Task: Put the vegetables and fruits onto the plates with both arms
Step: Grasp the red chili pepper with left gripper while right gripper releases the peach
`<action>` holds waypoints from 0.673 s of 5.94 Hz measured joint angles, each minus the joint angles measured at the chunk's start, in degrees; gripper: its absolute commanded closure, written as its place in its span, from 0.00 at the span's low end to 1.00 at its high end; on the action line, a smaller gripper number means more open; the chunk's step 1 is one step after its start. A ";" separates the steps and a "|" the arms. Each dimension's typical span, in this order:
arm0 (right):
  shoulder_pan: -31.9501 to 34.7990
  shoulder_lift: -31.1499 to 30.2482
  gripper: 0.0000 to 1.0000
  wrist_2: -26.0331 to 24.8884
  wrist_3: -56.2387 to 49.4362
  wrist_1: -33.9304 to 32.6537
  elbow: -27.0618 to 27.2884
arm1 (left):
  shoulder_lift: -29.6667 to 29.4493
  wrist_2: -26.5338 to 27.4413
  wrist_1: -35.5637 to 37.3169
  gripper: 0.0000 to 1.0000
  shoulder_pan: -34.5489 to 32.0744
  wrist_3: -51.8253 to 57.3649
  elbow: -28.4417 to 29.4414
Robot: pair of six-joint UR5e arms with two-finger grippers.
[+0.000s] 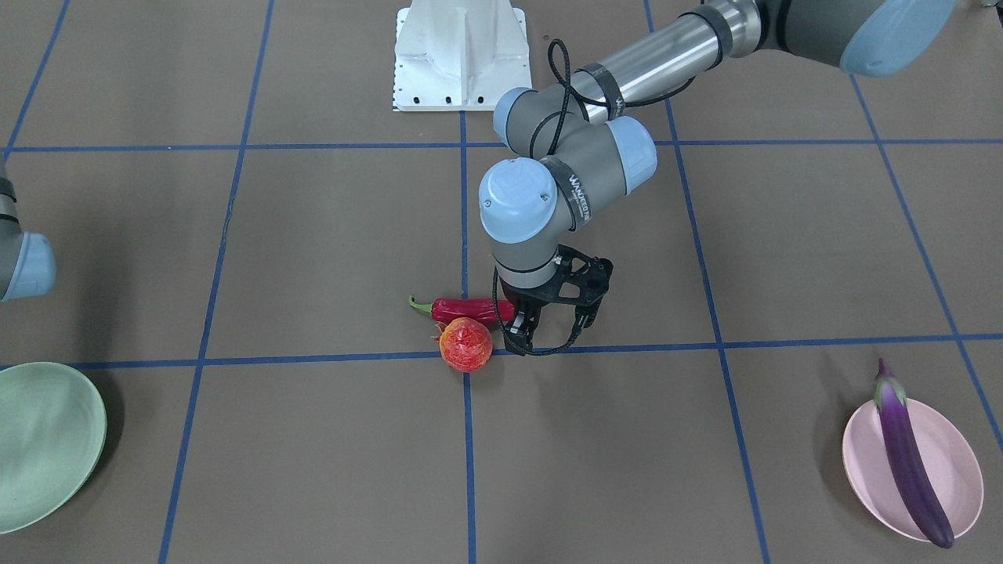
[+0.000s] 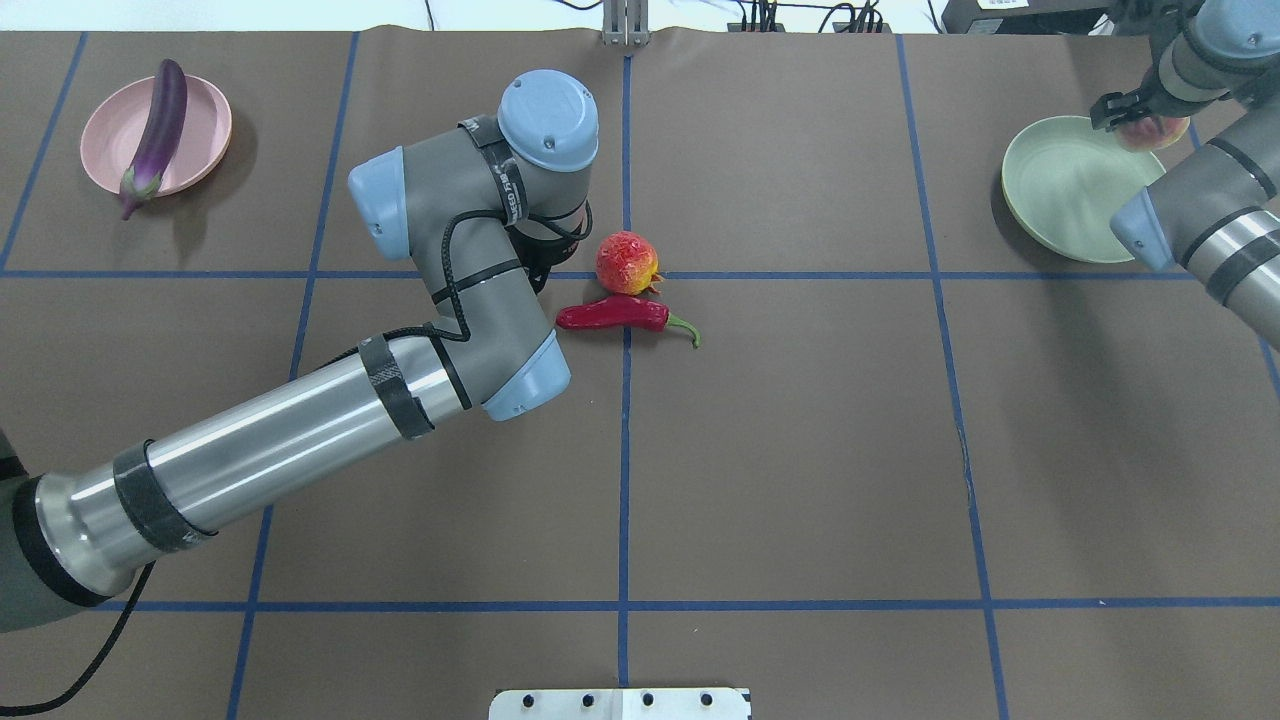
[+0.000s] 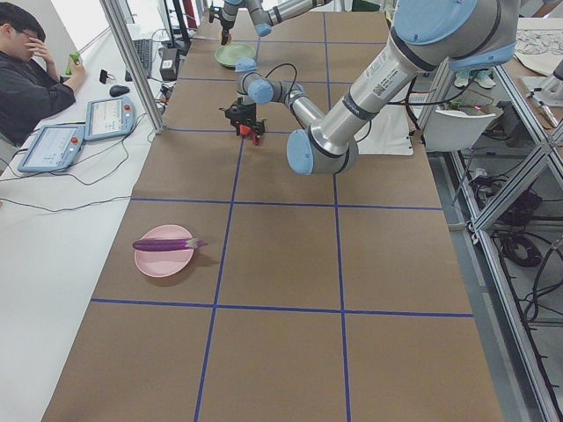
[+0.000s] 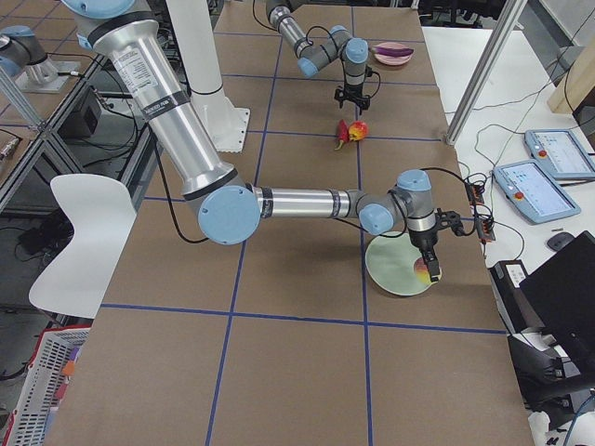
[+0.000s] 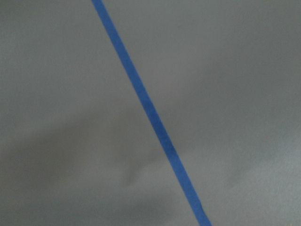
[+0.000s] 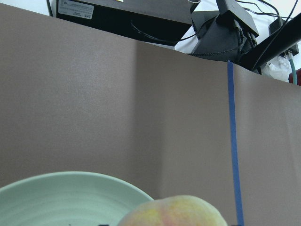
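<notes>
Next, my left gripper grabs the red chili pepper by its stemless end point(image 1: 505, 309) to lay the chili pepper beside the eggplant on the pink plate point(image 1: 957, 462).
My left gripper point(image 1: 520, 332) hangs open just above the table, at the thick end of the red chili pepper point(image 1: 462, 309). The orange-red pomegranate-like fruit point(image 1: 465, 344) touches the chili's side; in the overhead view the fruit point(image 2: 627, 262) lies beyond the chili point(image 2: 615, 315). The left wrist view shows only table and blue tape. My right gripper point(image 2: 1138, 118) is shut on the peach point(image 2: 1152, 132) and holds it over the far rim of the pale green plate point(image 2: 1060, 190). The peach point(image 6: 174, 213) and the green plate point(image 6: 70, 197) show in the right wrist view. The purple eggplant point(image 1: 909, 462) lies across the pink plate point(image 1: 957, 462).
The white base block point(image 1: 461, 55) stands at the robot's side of the table. Blue tape lines point(image 1: 465, 439) divide the brown table into squares. An operator point(image 3: 26, 79) sits beside the table with tablets point(image 3: 107, 116). The left forearm point(image 2: 300, 440) stretches across the left half.
</notes>
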 measured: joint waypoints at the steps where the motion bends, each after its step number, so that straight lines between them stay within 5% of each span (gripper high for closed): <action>1: 0.00 -0.38 0.17 0.67 -0.24 0.03 0.18 | 0.12 0.07 -0.52 0.00 0.55 -0.84 0.07; 2: 0.00 -0.79 0.01 1.98 -0.41 0.01 0.28 | 0.18 0.12 -0.62 0.00 0.79 -1.07 0.10; 4: 0.19 -1.14 0.01 6.68 -0.39 -0.10 0.37 | 0.21 0.18 -0.61 0.00 1.07 -1.14 0.11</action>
